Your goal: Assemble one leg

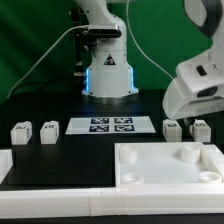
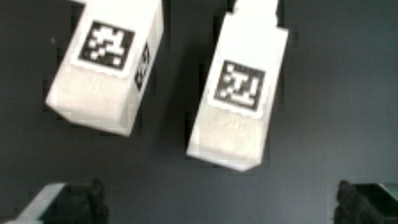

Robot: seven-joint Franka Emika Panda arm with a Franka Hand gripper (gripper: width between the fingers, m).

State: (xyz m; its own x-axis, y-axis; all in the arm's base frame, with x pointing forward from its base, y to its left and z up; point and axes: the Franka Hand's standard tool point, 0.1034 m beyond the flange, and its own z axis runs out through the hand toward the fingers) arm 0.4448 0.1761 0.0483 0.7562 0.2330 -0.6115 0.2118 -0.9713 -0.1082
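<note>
My gripper should next take hold of the leg by its thick end below the tag [image 2: 228, 145], so that its narrow end stays free to go into the white tray-like panel.
Two white legs with black-and-white tags lie side by side on the dark table at the exterior view's right, one [image 1: 172, 127] beside the other [image 1: 199, 129]. My gripper [image 1: 192, 102] hangs above them. In the wrist view both legs show, one [image 2: 111, 65] next to the other [image 2: 246, 85], and my gripper [image 2: 217, 205] is open and empty. Its dark fingertips [image 2: 63, 205] stand wide apart, clear of both legs. Two more legs lie at the exterior view's left, one [image 1: 20, 132] beside the other [image 1: 49, 130].
The marker board [image 1: 112, 125] lies in the middle of the table. A large white tray-like panel [image 1: 150, 172] fills the front right. Another white part [image 1: 5, 165] sits at the front left. The robot base [image 1: 108, 75] stands behind.
</note>
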